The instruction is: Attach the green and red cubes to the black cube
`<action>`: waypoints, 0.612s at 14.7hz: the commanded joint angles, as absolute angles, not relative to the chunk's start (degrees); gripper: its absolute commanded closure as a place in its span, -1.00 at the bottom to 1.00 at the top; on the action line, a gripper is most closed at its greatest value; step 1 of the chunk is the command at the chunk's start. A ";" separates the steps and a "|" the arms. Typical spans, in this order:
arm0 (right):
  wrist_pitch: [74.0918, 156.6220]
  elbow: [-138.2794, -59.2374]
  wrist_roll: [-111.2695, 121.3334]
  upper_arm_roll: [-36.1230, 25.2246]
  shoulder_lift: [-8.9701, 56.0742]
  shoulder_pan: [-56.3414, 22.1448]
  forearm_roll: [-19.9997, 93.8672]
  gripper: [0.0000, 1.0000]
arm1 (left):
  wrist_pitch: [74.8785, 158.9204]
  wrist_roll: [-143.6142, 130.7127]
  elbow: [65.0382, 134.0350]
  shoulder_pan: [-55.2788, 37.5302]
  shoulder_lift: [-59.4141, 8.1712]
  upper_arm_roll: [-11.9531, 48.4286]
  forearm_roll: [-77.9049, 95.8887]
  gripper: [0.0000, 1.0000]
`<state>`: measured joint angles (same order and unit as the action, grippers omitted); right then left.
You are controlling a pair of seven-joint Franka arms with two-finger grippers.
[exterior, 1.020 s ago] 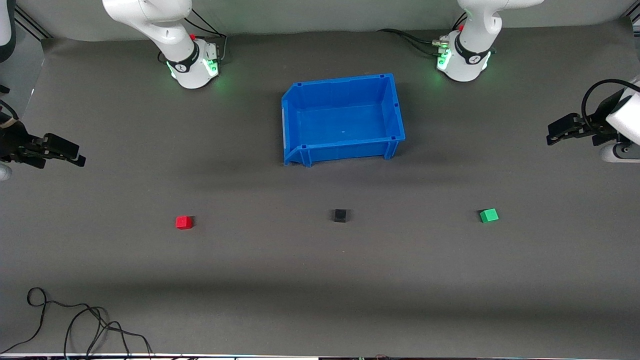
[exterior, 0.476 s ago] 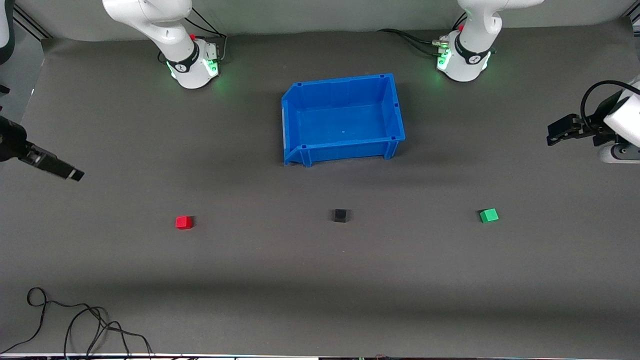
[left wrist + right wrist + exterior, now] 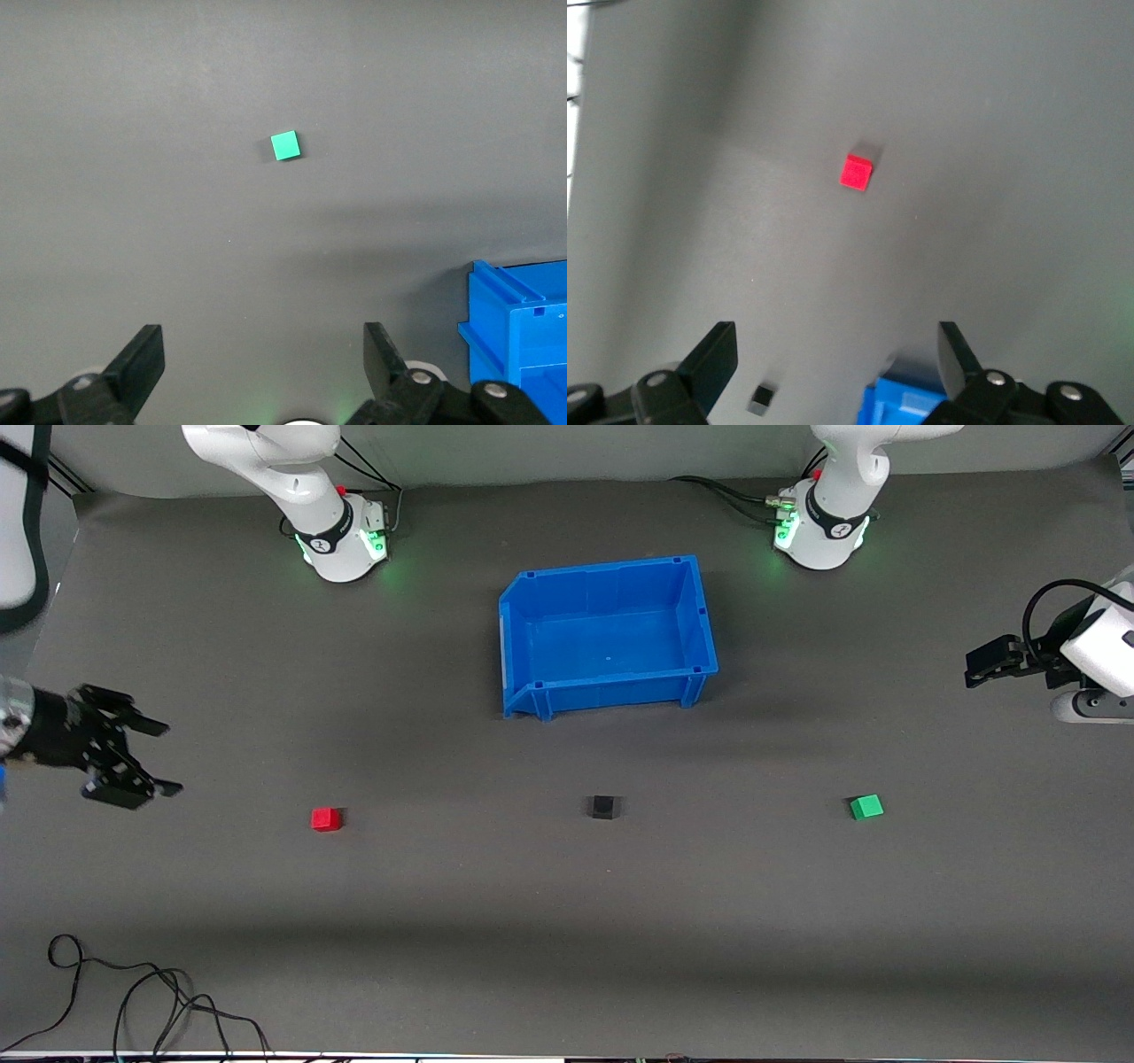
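Observation:
My right gripper needs to attach the red cube to the black cube [image 3: 602, 807], so next it needs to grab the opposite sides of the red cube [image 3: 326, 819].
The red cube [image 3: 326, 819], the black cube [image 3: 602, 807] and the green cube [image 3: 866, 807] lie apart in a row on the grey table, the black one in the middle. My right gripper [image 3: 162, 757] is open and empty in the air over the table's edge at the right arm's end, apart from the red cube. Its wrist view shows the red cube [image 3: 856, 172] and the black cube [image 3: 761, 399] past its open gripper [image 3: 835, 354]. My left gripper [image 3: 973, 670] hangs over the left arm's end. It is open [image 3: 263, 354], with the green cube [image 3: 285, 146] well apart from it.
A blue bin [image 3: 611, 689] stands empty, farther from the front camera than the black cube; it also shows in the left wrist view [image 3: 523, 310] and the right wrist view [image 3: 904, 405]. A black cable [image 3: 133, 996] lies at the table's near edge toward the right arm's end.
My right gripper has swung over the table toward the red cube and turned, its fingers now showing spread. My left gripper has shifted only slightly. The cubes have not moved.

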<state>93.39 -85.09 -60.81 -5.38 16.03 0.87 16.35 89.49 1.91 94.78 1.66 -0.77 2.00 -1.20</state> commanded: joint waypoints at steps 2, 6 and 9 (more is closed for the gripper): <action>98.23 -88.31 -64.25 -6.15 21.09 1.14 23.09 -1.00 | 89.47 2.72 95.01 1.32 -1.75 1.76 -1.85 -1.00; 115.71 -99.48 -63.11 -6.59 23.89 0.18 25.83 -1.00 | 94.98 2.37 99.99 3.24 -3.87 1.67 -1.14 -0.98; 120.58 -99.76 -60.30 -6.50 29.95 0.09 31.79 -1.00 | 105.79 2.29 106.86 3.25 -5.35 1.67 -1.14 -0.98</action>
